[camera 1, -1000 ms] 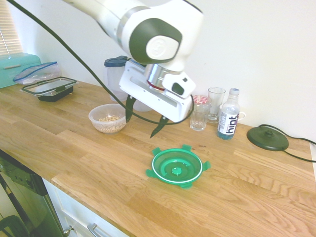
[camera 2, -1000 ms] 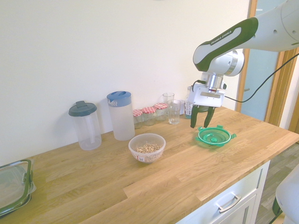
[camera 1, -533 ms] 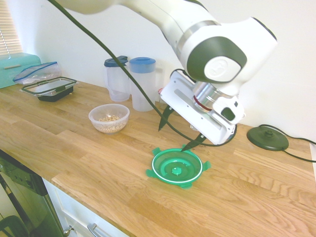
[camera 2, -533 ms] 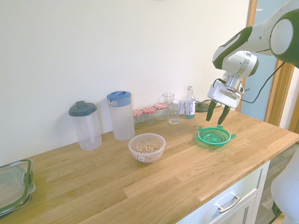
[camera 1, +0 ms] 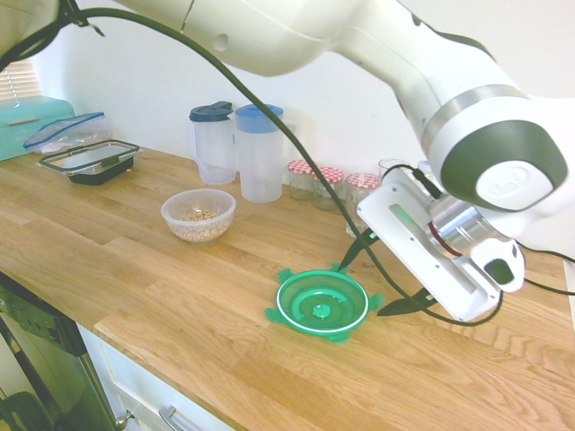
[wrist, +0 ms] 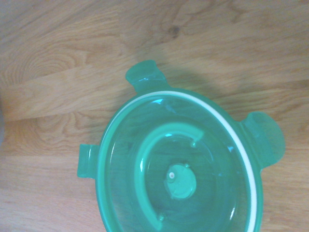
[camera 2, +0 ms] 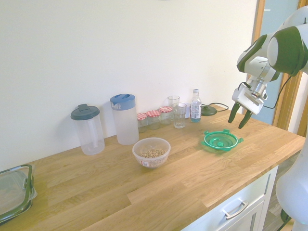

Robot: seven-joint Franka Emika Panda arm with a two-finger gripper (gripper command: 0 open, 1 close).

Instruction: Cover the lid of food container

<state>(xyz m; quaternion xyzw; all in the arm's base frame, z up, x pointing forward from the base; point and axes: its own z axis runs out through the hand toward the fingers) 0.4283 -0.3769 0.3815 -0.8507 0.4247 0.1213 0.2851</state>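
Observation:
My gripper is going to grab the green lid by its rim next. Then it will cover the bowl of grains with the green lid.
The green translucent lid lies flat on the wooden counter, its white ring and clip tabs showing; it is also in the second exterior view and fills the wrist view. The food container, a small clear bowl with beige grains, stands uncovered well away from the lid. My gripper hangs tilted just above the counter at the lid's side away from the bowl. It is open and holds nothing.
Two lidded pitchers and red-capped jars line the wall. A rectangular black-rimmed container sits at the far end. A water bottle, a glass and a dark corded disc stand behind the lid.
The arm has swung away from the bowl's side, passed over the lid and now hangs beyond it, lower and more tilted. The gripper stayed open. Lid and bowl have not moved.

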